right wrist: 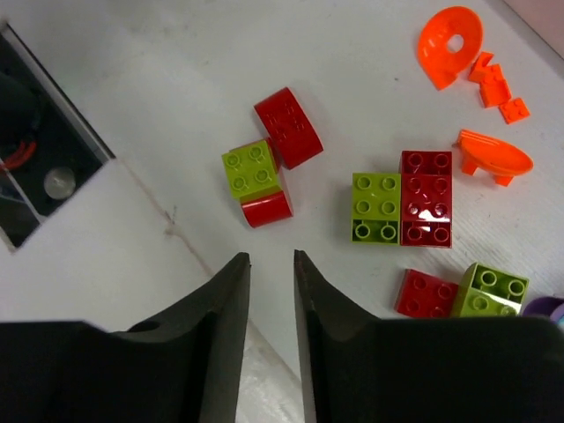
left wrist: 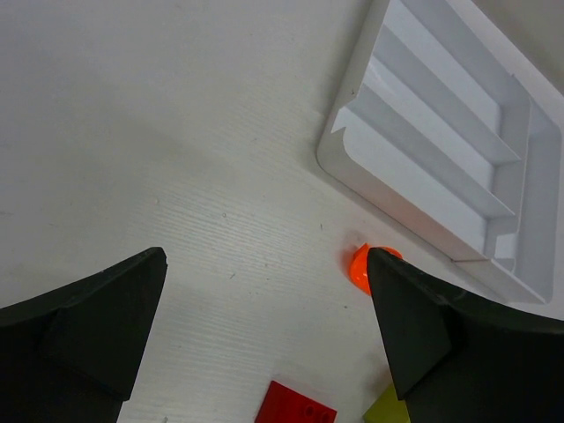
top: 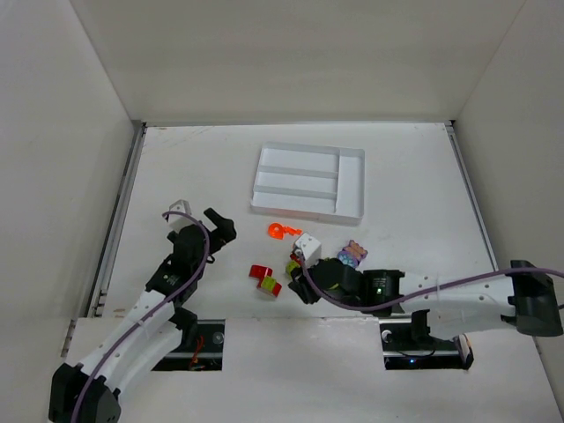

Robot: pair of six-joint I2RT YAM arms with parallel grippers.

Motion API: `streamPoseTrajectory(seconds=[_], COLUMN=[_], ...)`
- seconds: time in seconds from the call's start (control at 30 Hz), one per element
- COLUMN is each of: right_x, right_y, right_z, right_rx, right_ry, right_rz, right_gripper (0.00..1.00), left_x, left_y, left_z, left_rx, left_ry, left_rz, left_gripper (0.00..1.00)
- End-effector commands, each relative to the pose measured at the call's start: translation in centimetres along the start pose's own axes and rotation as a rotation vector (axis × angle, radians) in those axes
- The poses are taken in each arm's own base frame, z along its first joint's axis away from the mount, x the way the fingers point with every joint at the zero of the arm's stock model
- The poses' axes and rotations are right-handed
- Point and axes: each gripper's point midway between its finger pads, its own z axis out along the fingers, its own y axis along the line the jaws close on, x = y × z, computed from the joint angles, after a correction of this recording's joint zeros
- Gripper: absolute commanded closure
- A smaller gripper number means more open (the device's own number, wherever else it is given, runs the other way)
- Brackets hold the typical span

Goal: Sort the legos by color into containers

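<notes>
The robot's right gripper should next grab the lime green brick (top: pixel 268 283) (right wrist: pixel 251 170) by its opposite sides, so that the joined red piece stays free to pull off.
The legos lie loose on the table in front of the white compartment tray (top: pixel 304 210). In the right wrist view I see a red curved piece (right wrist: pixel 288 126), a lime brick (right wrist: pixel 249 167) on a red one, a lime brick (right wrist: pixel 376 207) beside a red brick (right wrist: pixel 426 196), and orange round pieces (right wrist: pixel 449 44). My right gripper (right wrist: pixel 271 256) hovers low over this cluster, its jaws a narrow gap apart with nothing between them. My left gripper (top: pixel 222 227) hangs wide open and empty to the left of the legos. An orange piece (left wrist: pixel 359 267) shows by its right finger. The tray's slots look empty.
A purple piece (top: pixel 353 255) lies at the right of the cluster. More small bricks, red (right wrist: pixel 425 293) and lime (right wrist: pixel 491 289), sit close to my right finger. The table's near edge and an opening (right wrist: pixel 35 176) with cables lie just behind my right gripper. White walls enclose the table.
</notes>
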Motion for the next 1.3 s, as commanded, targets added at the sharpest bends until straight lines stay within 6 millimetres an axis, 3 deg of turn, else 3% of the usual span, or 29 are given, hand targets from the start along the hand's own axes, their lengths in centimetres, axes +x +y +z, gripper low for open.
streamPoseTrajectory(seconds=[0.0, 0.03, 0.07, 0.1, 0.13, 0.2, 0.27, 0.4, 0.6, 0.93, 1.17, 1.27], right_x=[-2.4, -2.4, -2.3, -2.2, -2.1, -1.8, -1.5, -0.8, -0.2, 0.4, 1.5, 1.2], right_y=[2.4, 2.5, 2.7, 2.9, 3.1, 3.5, 3.3, 2.7, 2.1, 2.4, 2.4, 2.6], right_z=[1.1, 1.5, 2.0, 2.4, 2.8, 3.9, 5.2, 7.5, 9.3, 10.6, 10.9, 10.6], right_rx=[-0.085, -0.089, -0.095, -0.101, -0.108, -0.127, -0.124, -0.099, -0.078, -0.092, -0.096, -0.105], right_ry=[-0.056, -0.053, -0.049, -0.042, -0.033, -0.016, 0.000, 0.036, 0.063, 0.085, 0.119, 0.114], right_rz=[-0.052, -0.066, -0.076, -0.084, -0.089, -0.106, -0.110, -0.128, -0.151, -0.141, -0.128, -0.115], right_gripper=[0.60, 0.55, 0.49, 0.45, 0.41, 0.34, 0.31, 0.28, 0.24, 0.49, 0.53, 0.65], left_x=[-3.3, -3.7, -3.9, -3.9, -3.6, -2.7, -2.0, -1.3, -1.2, -0.6, -0.6, -0.6], left_y=[-2.7, -3.0, -3.2, -3.1, -3.0, -3.0, -2.7, -2.8, -2.6, -2.9, -2.6, -2.7], left_z=[-0.5, -0.5, -0.4, -0.2, -0.1, 0.4, 1.0, 1.1, 0.8, 1.3, 1.3, 1.3], left_rx=[0.065, 0.081, 0.092, 0.086, 0.082, 0.077, 0.074, 0.099, 0.145, 0.163, 0.158, 0.162], left_ry=[-0.096, -0.118, -0.126, -0.122, -0.105, -0.067, -0.055, -0.059, -0.102, -0.073, -0.075, -0.075], left_rz=[-0.063, -0.054, -0.046, -0.042, -0.032, -0.025, -0.027, -0.021, -0.042, -0.044, -0.050, -0.053], left_gripper=[0.03, 0.32, 0.56, 0.71, 0.78, 0.82, 0.79, 0.64, 0.55, 0.50, 0.44, 0.43])
